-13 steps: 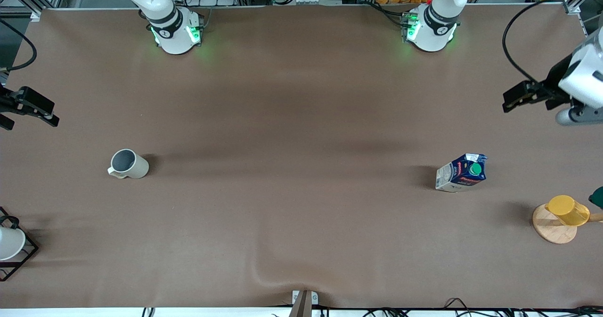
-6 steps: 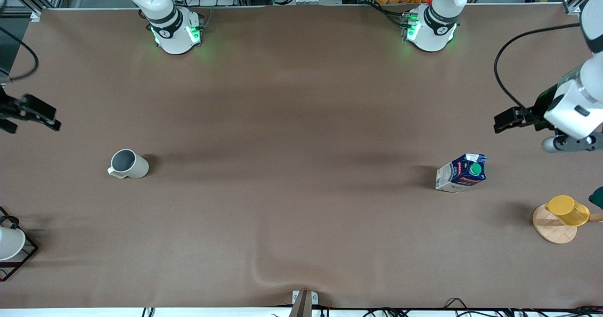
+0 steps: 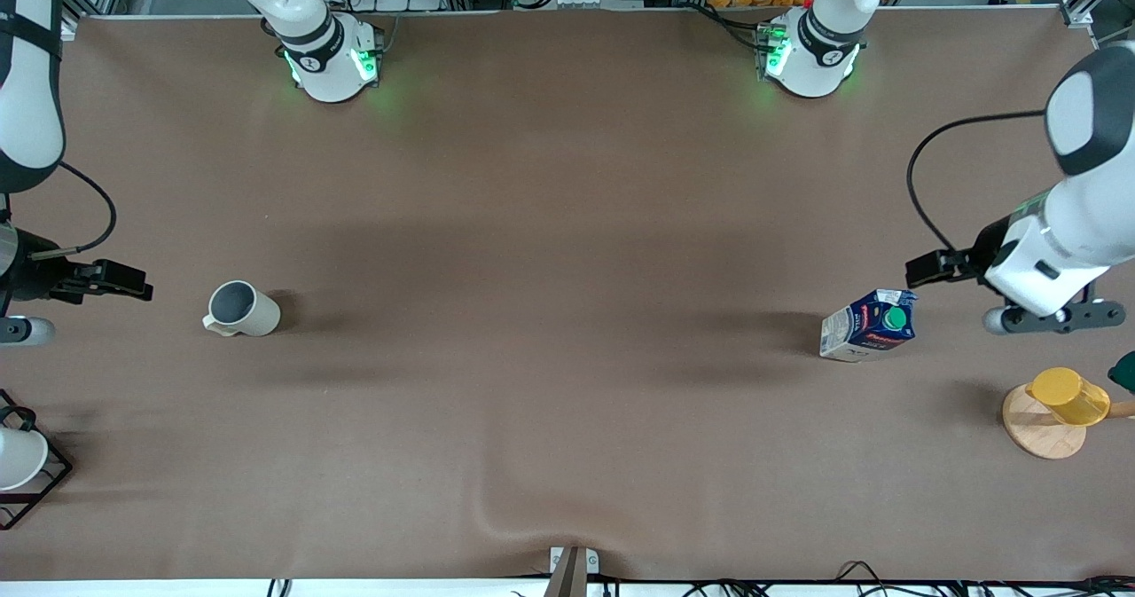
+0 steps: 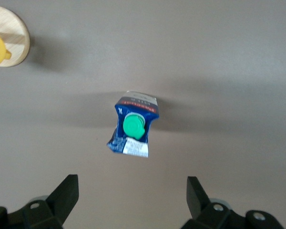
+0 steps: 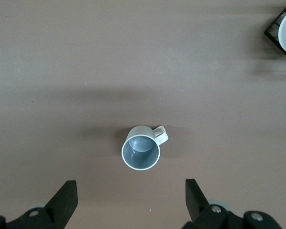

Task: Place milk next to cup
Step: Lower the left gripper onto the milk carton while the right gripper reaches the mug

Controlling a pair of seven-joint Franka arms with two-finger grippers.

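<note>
The cup needs to come over beside the milk [image 3: 869, 325], so my right gripper should grab the cup by its open rim [image 3: 230, 284] next.
The milk [image 3: 869, 325], a dark-blue carton with a green cap, stands upright toward the left arm's end of the table; its cap faces up in the left wrist view [image 4: 133, 129]. My left gripper [image 3: 927, 269] [image 4: 132, 191] hangs open over the cloth beside the milk, holding nothing. The cup [image 3: 241, 308] [image 5: 141, 150], a beige-grey mug with a small handle, stands toward the right arm's end. My right gripper [image 3: 124, 280] [image 5: 131, 191] hangs open and empty over the cloth beside the cup. Milk and cup are far apart.
A yellow cup [image 3: 1068, 396] sits on a round wooden disc [image 3: 1037, 437] at the left arm's end, nearer the front camera than the milk. A white cup [image 3: 16, 458] rests in a black wire rack [image 3: 55, 473] at the right arm's end. A cloth wrinkle [image 3: 505, 517] lies near the front edge.
Both arms have swung in from the table's ends and come lower. The left gripper has closed in on the milk, the right gripper on the cup. Milk and cup have not moved.
</note>
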